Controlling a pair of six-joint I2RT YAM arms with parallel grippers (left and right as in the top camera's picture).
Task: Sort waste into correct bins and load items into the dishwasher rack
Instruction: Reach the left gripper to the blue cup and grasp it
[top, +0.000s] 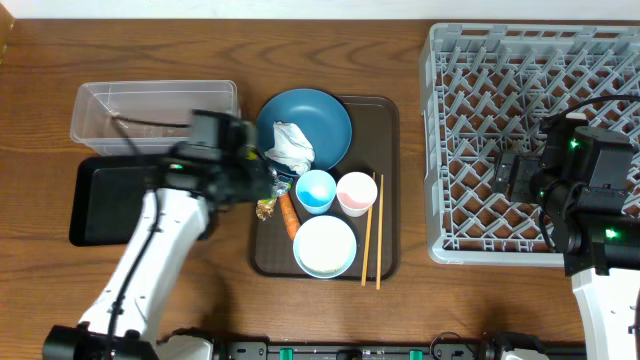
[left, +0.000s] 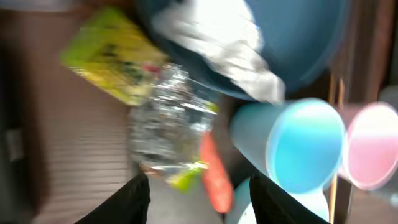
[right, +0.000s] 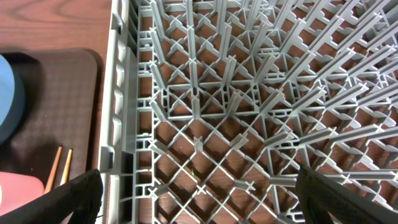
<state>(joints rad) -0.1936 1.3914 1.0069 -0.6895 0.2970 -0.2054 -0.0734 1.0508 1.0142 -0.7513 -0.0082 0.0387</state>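
Note:
The light blue cup's body needs to stay free for my right gripper, so my left gripper will pinch the cup's rim next.
My left gripper (top: 264, 190) is open just above the yellow-green and silver foil wrapper (top: 266, 209) at the left edge of the brown tray. In the left wrist view the open fingers (left: 202, 208) frame the wrapper (left: 161, 127) and the orange carrot-like stick (left: 214, 174). The crumpled white tissue (top: 292, 143) lies in the dark blue bowl (top: 310, 115). The light blue cup (top: 316, 191), pink cup (top: 356, 193), white bowl (top: 324, 246) and chopsticks (top: 372, 243) sit on the tray. My right gripper (right: 199, 208) is open and empty over the grey dishwasher rack (top: 530, 60).
The clear tub (top: 155, 110) stands at the back left, with the black tray (top: 95, 205) in front of it, partly under my left arm. The brown serving tray (top: 385, 120) holds the dishes. The rack's left wall (right: 115, 93) runs beside the tray.

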